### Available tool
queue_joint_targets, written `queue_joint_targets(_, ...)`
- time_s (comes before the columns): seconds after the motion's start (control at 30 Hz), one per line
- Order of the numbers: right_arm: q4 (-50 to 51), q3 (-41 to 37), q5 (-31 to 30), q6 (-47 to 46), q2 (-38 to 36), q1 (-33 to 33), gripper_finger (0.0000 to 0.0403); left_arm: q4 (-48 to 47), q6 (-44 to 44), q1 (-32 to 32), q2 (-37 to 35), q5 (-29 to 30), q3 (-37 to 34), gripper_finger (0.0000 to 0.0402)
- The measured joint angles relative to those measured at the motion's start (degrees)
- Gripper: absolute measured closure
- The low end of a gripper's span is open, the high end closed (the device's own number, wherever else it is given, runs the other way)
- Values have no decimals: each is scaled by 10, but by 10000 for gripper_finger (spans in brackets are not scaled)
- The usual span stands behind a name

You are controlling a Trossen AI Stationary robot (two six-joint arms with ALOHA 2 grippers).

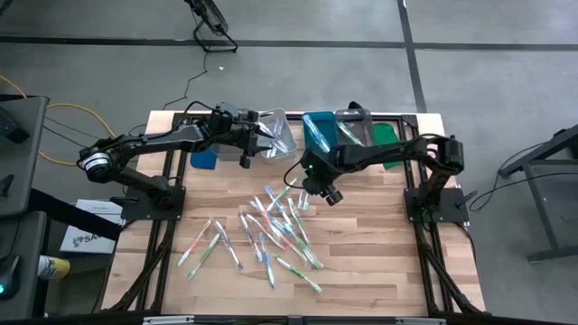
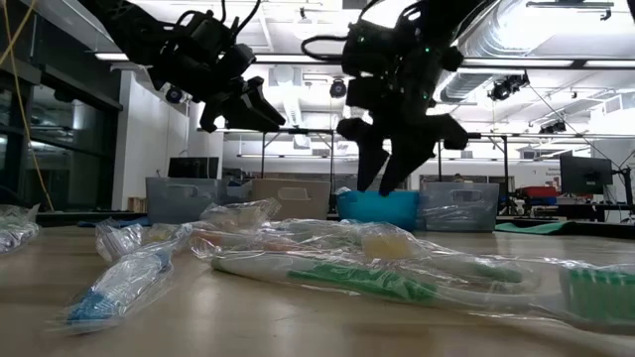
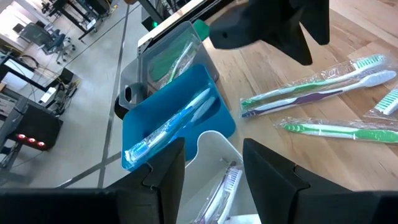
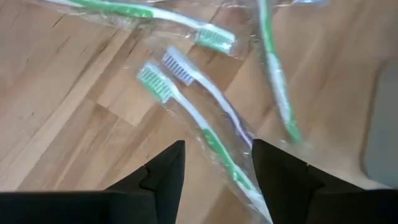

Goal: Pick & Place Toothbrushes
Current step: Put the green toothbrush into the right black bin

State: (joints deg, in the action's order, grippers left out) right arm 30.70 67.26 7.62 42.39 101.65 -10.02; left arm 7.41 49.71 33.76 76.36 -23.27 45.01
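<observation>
I need to get a green toothbrush into its bin, so next I should pick it up with my right gripper by its wrapped handle below the neck (image 4: 217,146).
Many wrapped toothbrushes (image 1: 280,230) lie flat and scattered on the wooden table, some green (image 4: 211,140), some purple (image 3: 298,99). My right gripper (image 1: 307,194) (image 4: 217,165) hangs open above the far end of the pile, fingers pointing down either side of a green toothbrush and touching nothing. My left gripper (image 1: 259,137) (image 3: 214,168) is open and empty over the clear bin (image 1: 280,131), which holds a toothbrush (image 3: 227,180). In the low view both grippers (image 2: 238,99) (image 2: 389,164) are raised off the table.
A row of bins stands along the far edge: the clear one, a blue one (image 3: 186,102) holding a blue toothbrush (image 3: 165,130), and a grey one (image 3: 146,59) with a green toothbrush. A blue object (image 1: 203,159) sits under the left arm. Bare wood (image 1: 379,262) lies to the right of the pile.
</observation>
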Motion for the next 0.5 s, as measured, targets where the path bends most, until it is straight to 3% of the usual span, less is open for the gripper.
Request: queue_joint_targets(0.5,-32,0,0,48,60,4,224,-3,0,0,0,0,0,245)
